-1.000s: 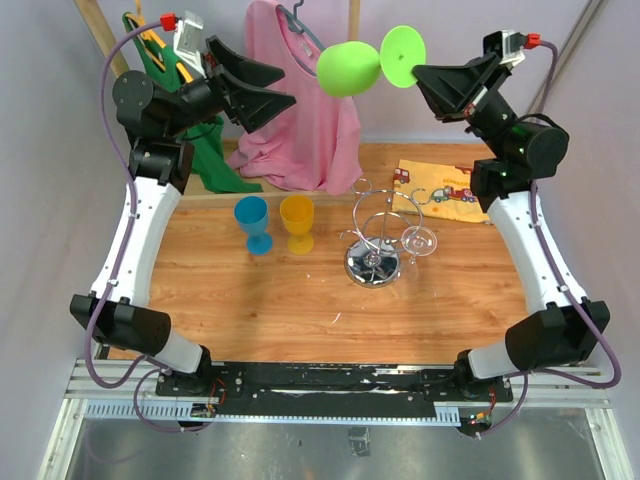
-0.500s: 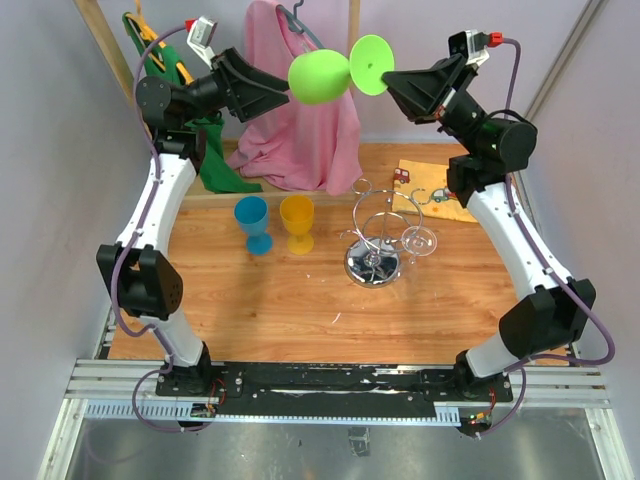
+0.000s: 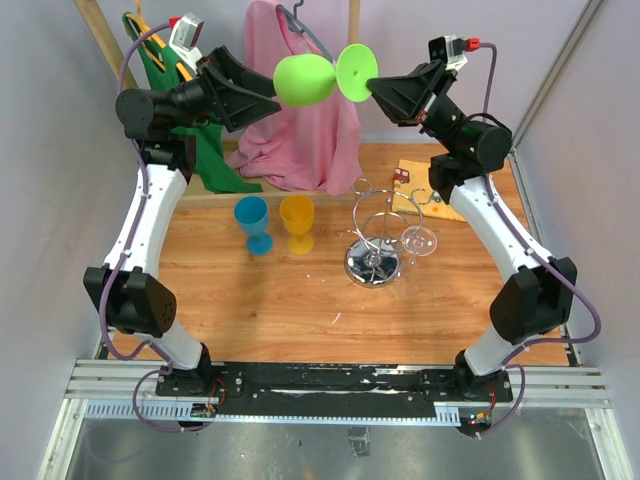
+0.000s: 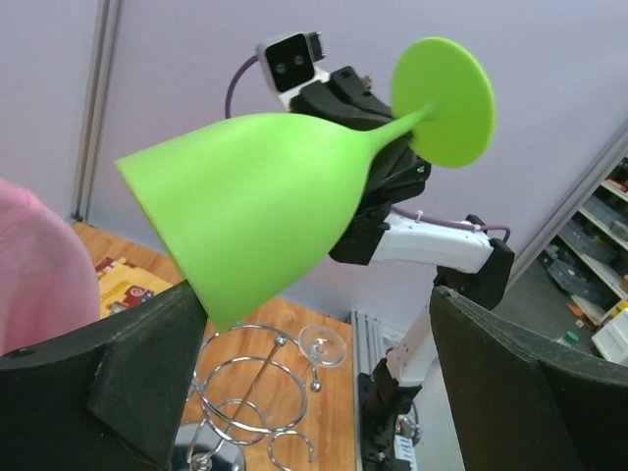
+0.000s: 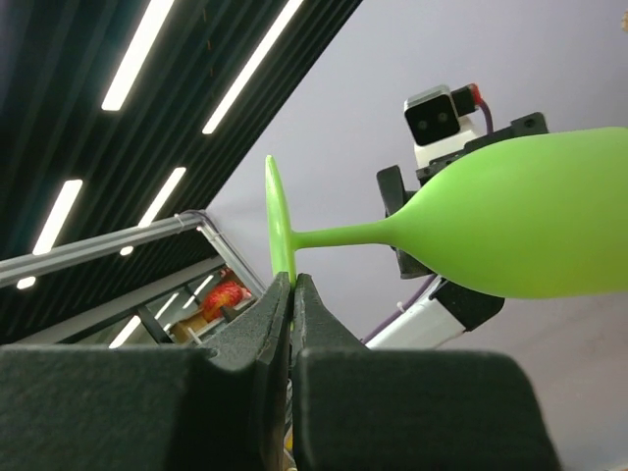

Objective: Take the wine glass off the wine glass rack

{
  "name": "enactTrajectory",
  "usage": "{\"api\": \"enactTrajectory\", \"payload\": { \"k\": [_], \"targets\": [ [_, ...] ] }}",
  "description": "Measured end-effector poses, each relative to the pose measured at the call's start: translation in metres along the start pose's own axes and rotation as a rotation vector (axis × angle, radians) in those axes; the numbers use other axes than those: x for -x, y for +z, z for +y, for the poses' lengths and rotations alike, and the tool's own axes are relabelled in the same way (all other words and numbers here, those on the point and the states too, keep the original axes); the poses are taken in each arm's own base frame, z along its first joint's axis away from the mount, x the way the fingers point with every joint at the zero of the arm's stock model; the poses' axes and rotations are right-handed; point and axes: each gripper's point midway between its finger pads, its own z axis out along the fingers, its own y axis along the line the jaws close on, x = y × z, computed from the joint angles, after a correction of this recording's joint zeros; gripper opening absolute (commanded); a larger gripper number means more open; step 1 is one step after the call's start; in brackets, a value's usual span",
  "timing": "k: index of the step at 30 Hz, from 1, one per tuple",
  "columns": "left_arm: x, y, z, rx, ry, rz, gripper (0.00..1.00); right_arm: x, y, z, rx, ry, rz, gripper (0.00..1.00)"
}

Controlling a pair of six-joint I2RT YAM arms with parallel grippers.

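I need to move my left gripper about 5 cm back toward my base and about 3 cm up before I close it on the green wine glass, because the wine glass bowl's side point(image 4: 280, 257) slants across my fingers and the bowl's rim point(image 4: 218, 318) is beside one of them.
A green wine glass point(image 3: 305, 80) is held sideways high above the table. My right gripper point(image 3: 372, 88) is shut on its round foot; in the right wrist view the pads point(image 5: 291, 285) pinch the foot's edge, and the bowl point(image 5: 510, 221) points away. My left gripper point(image 3: 268, 95) is open, its fingers just at the bowl's mouth; the bowl point(image 4: 265, 206) is near one of them. I cannot tell if they touch. The silver wire rack point(image 3: 375, 235) stands on the table with a clear wine glass point(image 3: 420, 241) hanging on its right arm. Both show in the left wrist view point(image 4: 245, 402), point(image 4: 325, 345).
A blue cup point(image 3: 252, 222) and a yellow cup point(image 3: 297, 220) stand left of the rack. A pink shirt point(image 3: 300, 140) and a green garment point(image 3: 205, 150) hang at the back. A printed cloth point(image 3: 440, 192) lies at the back right.
My right gripper has carried the green glass to the left. My left gripper has barely moved, and the bowl's mouth now sits at its open fingers.
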Motion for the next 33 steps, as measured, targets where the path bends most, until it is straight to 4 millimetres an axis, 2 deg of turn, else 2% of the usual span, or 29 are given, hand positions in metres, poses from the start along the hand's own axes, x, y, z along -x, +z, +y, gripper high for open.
{"api": "enactTrajectory", "payload": {
  "k": [5,15,21,29,33],
  "targets": [
    [0.005,-0.004,-0.012,0.003,0.019,-0.011,0.96,0.005,-0.003,-0.019,0.012,0.025,-0.013,0.01],
    [0.001,-0.005,-0.013,0.008,-0.002,-0.011,0.94,0.009,0.000,-0.017,0.102,0.028,0.008,0.01],
    [0.007,-0.005,-0.021,0.008,0.005,-0.029,0.87,0.012,-0.003,-0.027,0.127,0.054,0.007,0.01],
    [0.016,-0.006,-0.045,-0.001,0.037,-0.056,0.76,0.015,0.001,-0.018,0.179,0.052,0.027,0.01],
    [0.017,-0.007,-0.055,0.000,0.040,-0.065,0.70,0.017,0.001,-0.021,0.189,0.062,0.027,0.01]
  ]
}}
